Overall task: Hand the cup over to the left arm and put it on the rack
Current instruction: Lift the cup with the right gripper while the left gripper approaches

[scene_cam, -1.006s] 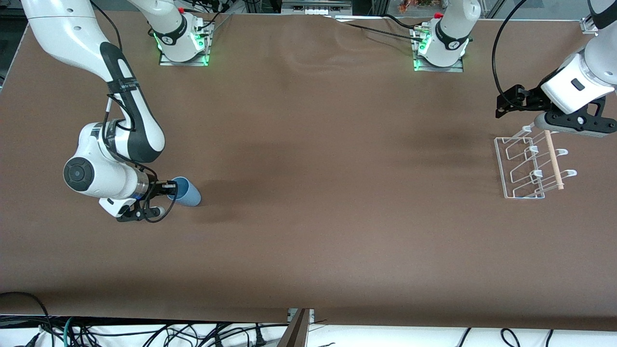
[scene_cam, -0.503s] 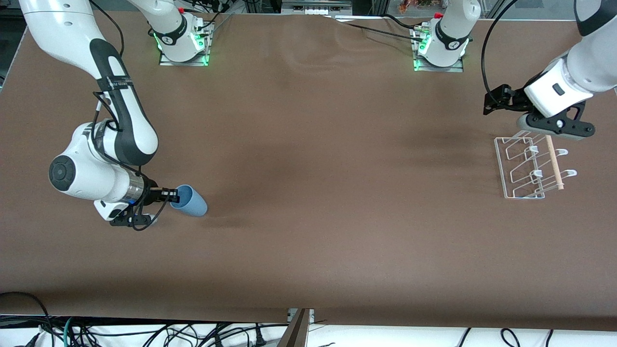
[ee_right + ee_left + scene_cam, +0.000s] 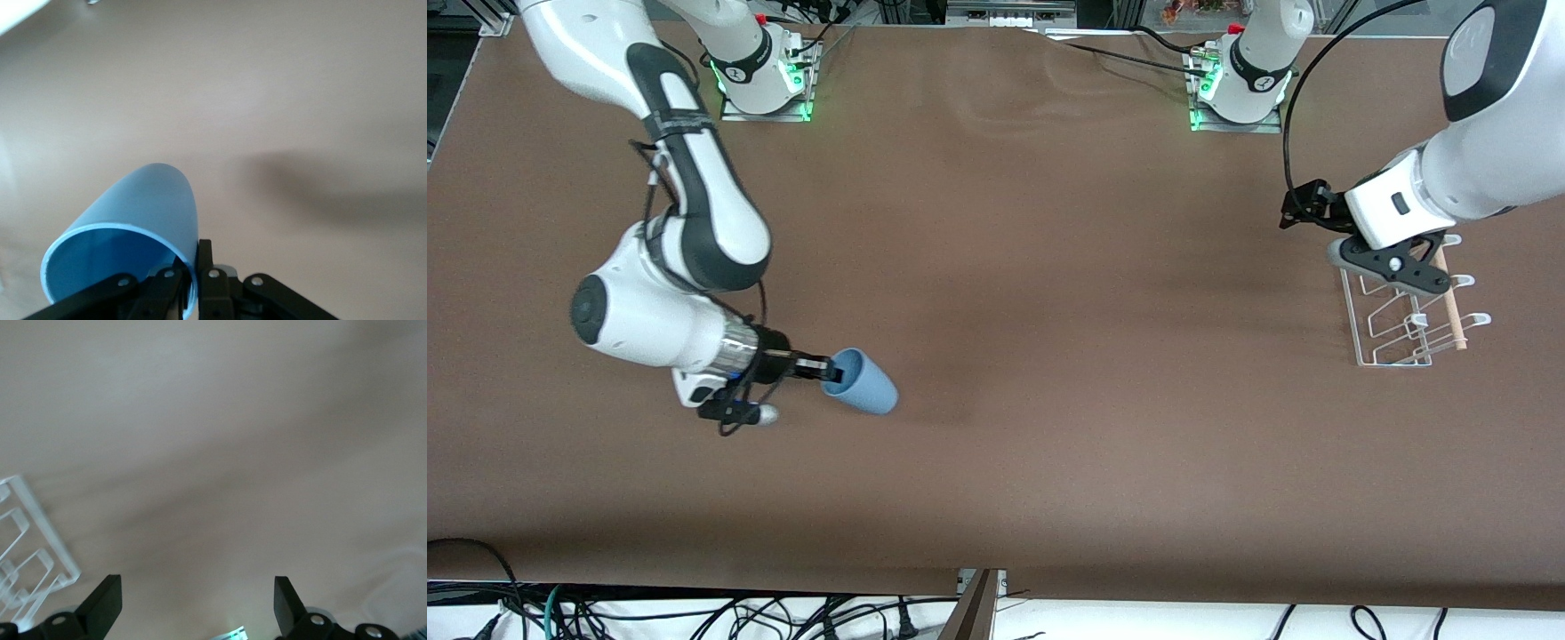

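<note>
The closed base of the cup is the part my left gripper needs to grab next, so that it can place the cup on the white wire rack.
The light-blue cup is held on its side above the table toward the right arm's end, its open mouth facing my right gripper. That gripper is shut on the cup's rim, one finger inside and one outside, as the right wrist view shows with the cup. The white wire rack with its wooden dowel stands toward the left arm's end. My left gripper is open and empty over the table beside the rack. The left wrist view shows its black fingers spread wide and a corner of the rack.
The brown table stretches bare between the two grippers. Both arm bases stand at the edge farthest from the front camera. Cables hang along the nearest edge.
My right gripper has carried the cup toward the table's middle. My left gripper has stayed near the rack, only shifting a little and dropping slightly.
</note>
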